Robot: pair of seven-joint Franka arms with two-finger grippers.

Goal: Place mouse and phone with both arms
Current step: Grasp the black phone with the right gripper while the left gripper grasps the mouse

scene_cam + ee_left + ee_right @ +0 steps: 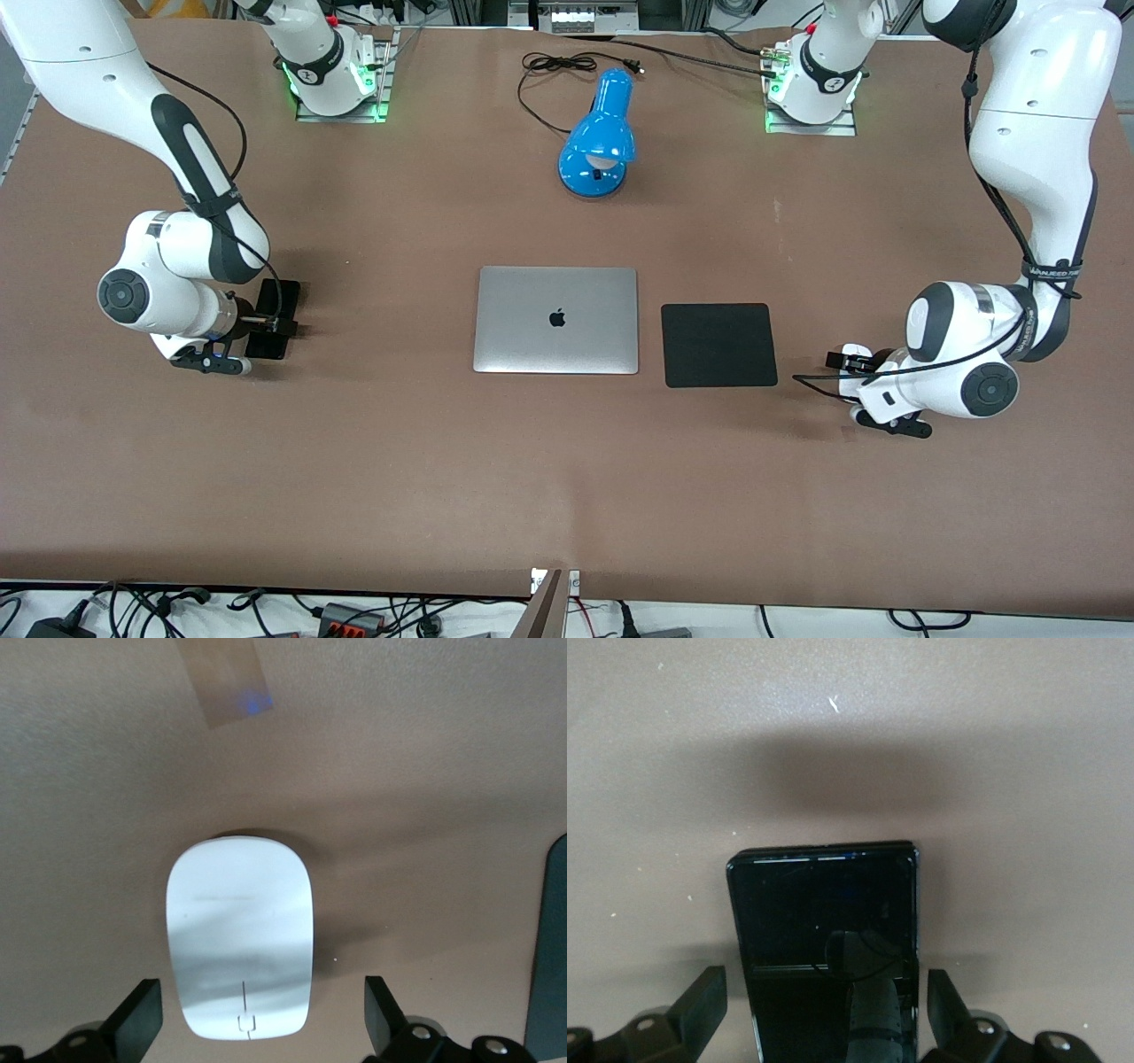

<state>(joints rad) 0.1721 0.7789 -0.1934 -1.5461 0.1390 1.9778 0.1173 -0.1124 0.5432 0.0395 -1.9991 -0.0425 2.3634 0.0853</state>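
My fingers are on either side of the phone [824,921], at its long side edges. My right gripper should close now. Closing now would hold the phone.
The white oval mouse [239,939] lies on the brown table, toward the left arm's end, beside the black pad. My left gripper [259,1023] is low over it and open, one finger on each side with a gap to the mouse. In the front view the left gripper [850,365] partly hides the mouse. The black phone [824,921] lies flat toward the right arm's end of the table and also shows in the front view [278,297]. My right gripper [824,1010] is open and straddles the phone without touching it; it also shows in the front view [268,324].
A closed silver laptop [556,320] lies mid-table with a square black pad [718,344] beside it, toward the left arm's end. A blue desk lamp [600,133] with its black cord lies farther from the front camera. A strip of tape [221,678] lies on the table near the mouse.
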